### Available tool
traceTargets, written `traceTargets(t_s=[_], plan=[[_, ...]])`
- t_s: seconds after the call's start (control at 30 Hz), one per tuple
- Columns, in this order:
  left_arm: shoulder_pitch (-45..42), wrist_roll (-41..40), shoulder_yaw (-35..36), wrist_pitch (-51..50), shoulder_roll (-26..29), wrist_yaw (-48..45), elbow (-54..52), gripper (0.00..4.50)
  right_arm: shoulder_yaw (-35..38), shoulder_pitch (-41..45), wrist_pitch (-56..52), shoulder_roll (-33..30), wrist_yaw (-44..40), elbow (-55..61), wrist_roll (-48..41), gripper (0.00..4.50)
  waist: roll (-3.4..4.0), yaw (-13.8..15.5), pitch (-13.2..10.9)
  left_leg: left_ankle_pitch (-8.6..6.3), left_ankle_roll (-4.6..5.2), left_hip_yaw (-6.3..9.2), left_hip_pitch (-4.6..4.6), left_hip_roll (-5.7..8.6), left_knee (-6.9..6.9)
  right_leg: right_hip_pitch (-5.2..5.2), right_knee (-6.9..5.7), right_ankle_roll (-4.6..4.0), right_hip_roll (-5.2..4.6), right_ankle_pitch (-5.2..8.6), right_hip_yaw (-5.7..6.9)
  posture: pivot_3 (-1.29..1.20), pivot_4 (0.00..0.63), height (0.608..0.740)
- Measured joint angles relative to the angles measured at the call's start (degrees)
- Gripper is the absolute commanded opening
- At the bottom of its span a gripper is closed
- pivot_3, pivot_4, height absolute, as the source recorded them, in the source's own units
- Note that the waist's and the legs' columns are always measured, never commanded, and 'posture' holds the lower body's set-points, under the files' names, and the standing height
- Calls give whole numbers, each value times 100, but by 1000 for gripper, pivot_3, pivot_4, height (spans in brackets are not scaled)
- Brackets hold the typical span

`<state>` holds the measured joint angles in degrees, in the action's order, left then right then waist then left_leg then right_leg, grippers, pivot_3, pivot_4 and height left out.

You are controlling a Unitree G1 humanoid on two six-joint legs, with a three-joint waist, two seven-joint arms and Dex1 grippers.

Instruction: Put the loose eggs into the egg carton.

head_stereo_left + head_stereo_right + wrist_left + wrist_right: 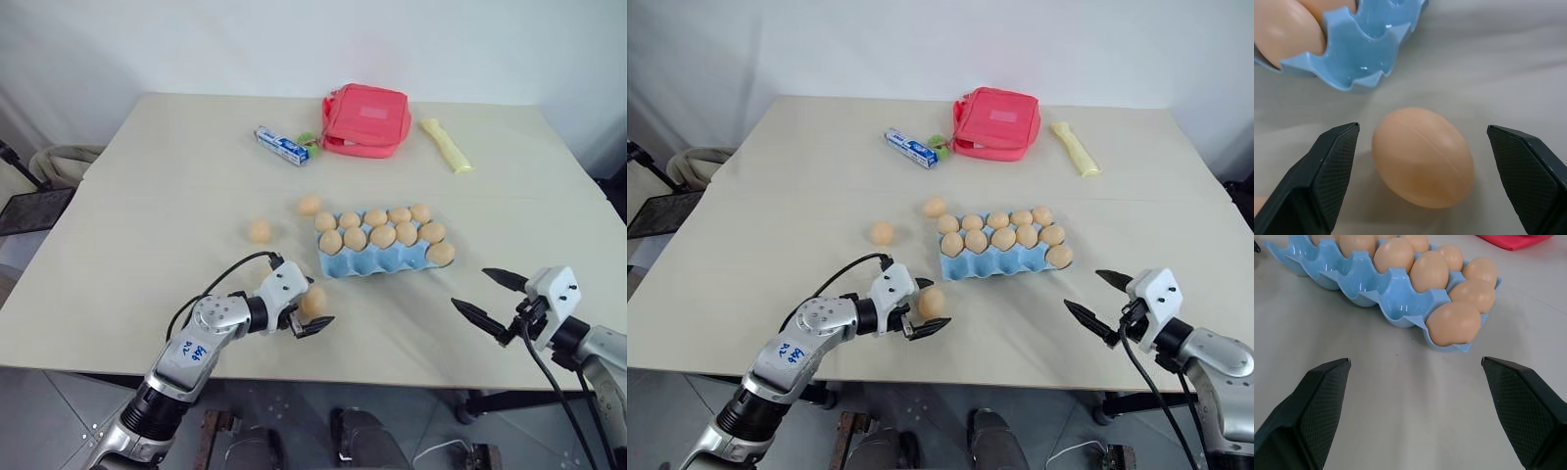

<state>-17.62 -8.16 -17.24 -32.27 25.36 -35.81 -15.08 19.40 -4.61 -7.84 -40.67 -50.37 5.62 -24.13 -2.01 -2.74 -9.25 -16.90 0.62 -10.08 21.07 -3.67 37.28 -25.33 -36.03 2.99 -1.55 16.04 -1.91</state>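
Observation:
My left gripper needs to close on the loose egg: in the left wrist view my fingertips stand on either side of the egg, so closing now would catch it.
The light blue egg carton lies mid-table with several tan eggs in its far cups and one egg at the right end of its near row. The other near cups are bare. Four loose eggs lie on the table. One egg touches the carton's far left corner and a second egg lies further left. The third egg lies near the front edge between the fingers of my open left gripper; neither finger touches it. My right gripper hovers open and empty, right of and nearer than the carton.
At the back of the table are a red zip pouch, a blue-and-white tube box, a small green thing and a pale yellow object. Off the table's left edge stands a dark flat panel.

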Motion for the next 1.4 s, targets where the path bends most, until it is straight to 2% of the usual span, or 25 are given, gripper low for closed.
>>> traceTargets(t_s=[0.07,0.1,0.17,0.3,0.37,0.67,0.9,1.03,1.23,1.4], plan=[[-18,50,-66,-46,0,-4,7,4443,2,-39,0,0,23,25,0,4500,0,7,0,0,0,1,0,0,0,0,0,0,0,0,0,0,150,740],[-18,59,-87,-57,-6,-7,7,4266,2,-43,0,0,42,41,0,4500,0,6,0,0,0,1,0,1,0,0,0,0,-1,0,0,0,150,740],[-23,70,-122,-64,-47,-9,14,3825,2,-44,0,0,84,79,0,4500,0,8,0,0,1,1,1,1,1,0,1,0,-1,0,-1,0,150,740],[-37,110,-135,-78,-69,-3,30,2485,2,-43,0,0,123,85,0,4500,0,18,0,0,1,1,1,1,1,0,0,-1,0,0,0,0,150,740],[-48,115,-130,-75,-72,-8,29,2018,2,-43,0,0,134,85,0,4500,0,24,0,0,1,1,1,1,0,0,1,-1,0,0,0,0,150,740],[-208,-127,87,-253,-241,-117,-11,2018,2,-20,0,0,168,85,0,4500,0,100,0,2,3,2,3,1,5,0,0,0,0,0,1,0,150,740],[-1197,-712,396,-122,-1037,-301,39,2018,16,25,91,1,124,84,-6,4500,1,121,0,2,14,7,8,12,15,13,8,18,-3,-10,-2,0,150,740],[-1692,-590,93,277,-1201,-540,791,2018,176,-108,171,1,-11,109,-131,4500,2,101,0,3,11,10,3,10,15,15,7,18,4,-10,-4,0,150,740],[-2332,-277,-186,1056,-1991,-555,2414,2018,616,-543,282,40,-203,462,-496,4500,3,117,-5,1,16,21,10,12,23,18,14,20,5,-11,-1,0,150,740],[-3017,-59,-151,1725,-2606,-463,3905,2018,834,-934,243,69,-122,700,-565,4500,-1,117,-8,-3,26,24,15,16,27,20,23,22,3,-11,0,0,150,740]])
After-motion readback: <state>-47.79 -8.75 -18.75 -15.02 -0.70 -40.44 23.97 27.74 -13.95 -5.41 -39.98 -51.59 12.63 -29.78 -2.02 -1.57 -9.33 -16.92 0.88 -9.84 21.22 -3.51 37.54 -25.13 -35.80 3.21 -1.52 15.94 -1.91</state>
